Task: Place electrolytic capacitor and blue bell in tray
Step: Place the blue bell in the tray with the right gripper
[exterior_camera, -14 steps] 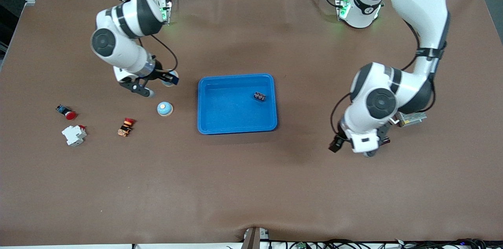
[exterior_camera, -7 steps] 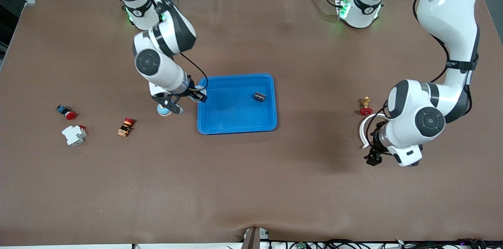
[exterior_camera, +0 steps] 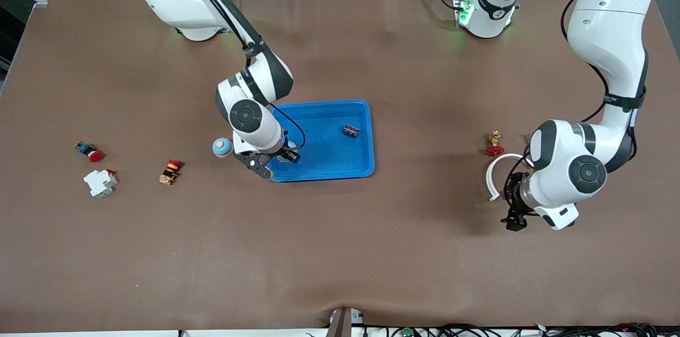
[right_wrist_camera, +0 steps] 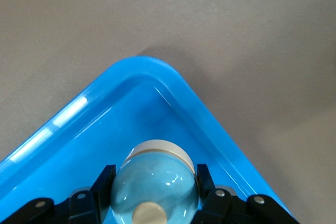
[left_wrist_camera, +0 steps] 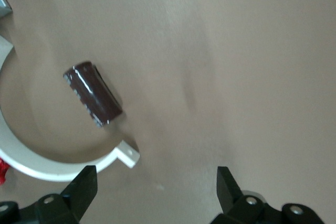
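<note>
The electrolytic capacitor should go in the tray, but my left gripper still needs to grasp it by its dark brown cylindrical body (left_wrist_camera: 93,94).
My right gripper (exterior_camera: 277,160) is shut on a blue bell (right_wrist_camera: 155,184) and holds it low over the corner of the blue tray (exterior_camera: 319,103) nearest the front camera, at the right arm's end. The tray's corner rim (right_wrist_camera: 173,85) crosses the lower half of the right wrist view. A small dark component (exterior_camera: 350,130) lies in the tray. My left gripper (exterior_camera: 513,216) is open over bare table at the left arm's end. Its wrist view shows a dark brown electrolytic capacitor (left_wrist_camera: 93,94) lying inside the curve of a white ring (left_wrist_camera: 52,163), apart from the open gripper (left_wrist_camera: 155,195).
A second blue bell (exterior_camera: 222,147) stands on the table beside the tray. A red button (exterior_camera: 91,154), a white breaker (exterior_camera: 100,183) and an orange part (exterior_camera: 170,171) lie toward the right arm's end. A red valve (exterior_camera: 495,144) and the white ring (exterior_camera: 496,175) lie by the left gripper.
My right arm has carried the bell from the table beside the tray to over the tray's near corner. My left arm has swung toward its end of the table, uncovering the valve and ring.
</note>
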